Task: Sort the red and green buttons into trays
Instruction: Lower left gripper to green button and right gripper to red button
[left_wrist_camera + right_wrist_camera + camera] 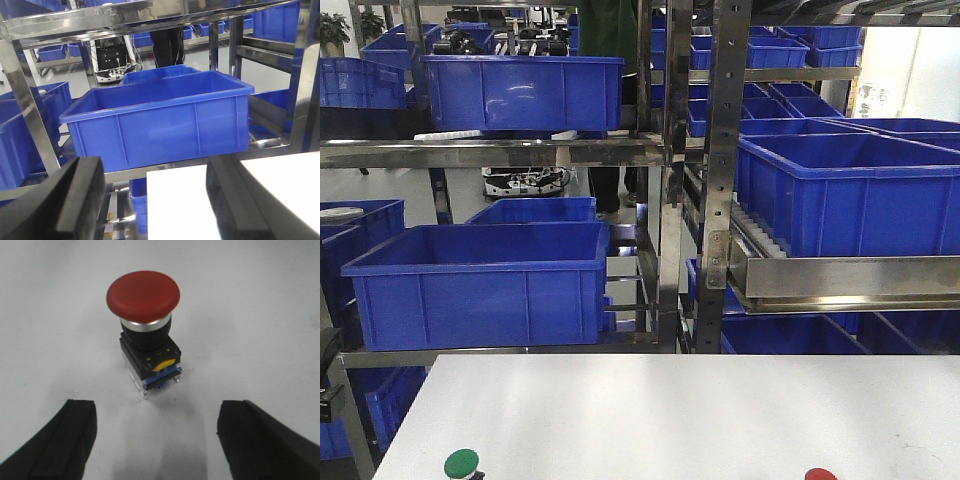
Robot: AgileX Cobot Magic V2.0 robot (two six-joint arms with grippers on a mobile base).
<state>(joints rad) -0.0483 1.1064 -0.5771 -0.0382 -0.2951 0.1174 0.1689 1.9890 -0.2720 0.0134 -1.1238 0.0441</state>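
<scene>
The left gripper grabs the green button by the black part under its green cap next. Then the green button goes to its tray.
The red button stands upright on the white table, on a black body with a clear base. My right gripper hangs open just short of it, with nothing between its black fingers. In the front view only the red button's cap shows at the bottom edge, and the green button stands at the bottom left. My left gripper is open over the table's far left corner, holding nothing. The trays are out of view.
Steel racks with deep blue bins stand right behind the table's far edge. One large blue bin sits level with the left gripper, beyond the table corner.
</scene>
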